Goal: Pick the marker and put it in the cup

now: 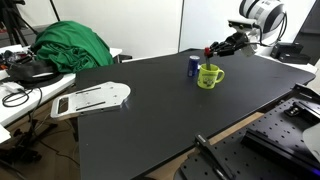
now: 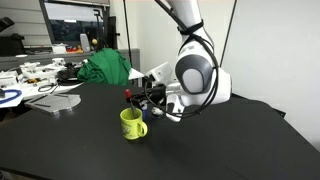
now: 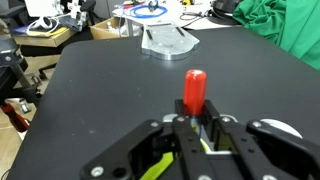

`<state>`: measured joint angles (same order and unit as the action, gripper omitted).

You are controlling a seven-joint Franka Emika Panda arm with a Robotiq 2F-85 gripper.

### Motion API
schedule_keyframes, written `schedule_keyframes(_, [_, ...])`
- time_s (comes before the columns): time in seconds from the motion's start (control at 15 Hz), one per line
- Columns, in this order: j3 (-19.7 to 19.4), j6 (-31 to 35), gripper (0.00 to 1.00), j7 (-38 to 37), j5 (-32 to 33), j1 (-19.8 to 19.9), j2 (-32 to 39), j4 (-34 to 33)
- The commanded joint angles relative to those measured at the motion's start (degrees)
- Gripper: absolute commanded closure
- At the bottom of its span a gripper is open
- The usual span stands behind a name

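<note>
My gripper opens now, since the marker's lower end hangs over the open rim of the mug and the marker would land in the yellow-green mug.
My gripper is shut on the marker, whose red end sticks out past the fingertips; its body reaches down into the mug. In both exterior views the gripper hangs just above the yellow-green mug, which stands upright on the black table. The marker's red tip points up. In the wrist view a yellow-green part of the mug shows below the fingers.
A small blue object stands right behind the mug. A flat grey-white tool lies at the table's edge. A green cloth is heaped beyond it. Clutter sits on side benches.
</note>
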<state>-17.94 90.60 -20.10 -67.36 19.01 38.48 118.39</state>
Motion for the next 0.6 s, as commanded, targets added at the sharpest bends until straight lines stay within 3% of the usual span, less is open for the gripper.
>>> schedule_keyframes(0.0, [0.59,-0.74,0.95,0.08,-1.26,0.59,2.94,-2.70])
schedule_keyframes(0.07, [0.67,-0.81,0.93,0.16,-1.19,0.50,3.05,-2.97])
schedule_keyframes(0.13, [0.87,-1.29,0.54,0.31,-1.17,0.51,2.89,-3.18])
schedule_keyframes(0.2, [0.98,-1.49,0.54,0.48,-1.15,0.43,2.68,-3.43])
schedule_keyframes(0.53, [1.46,-2.22,0.21,0.80,-0.61,-0.40,0.37,-5.60])
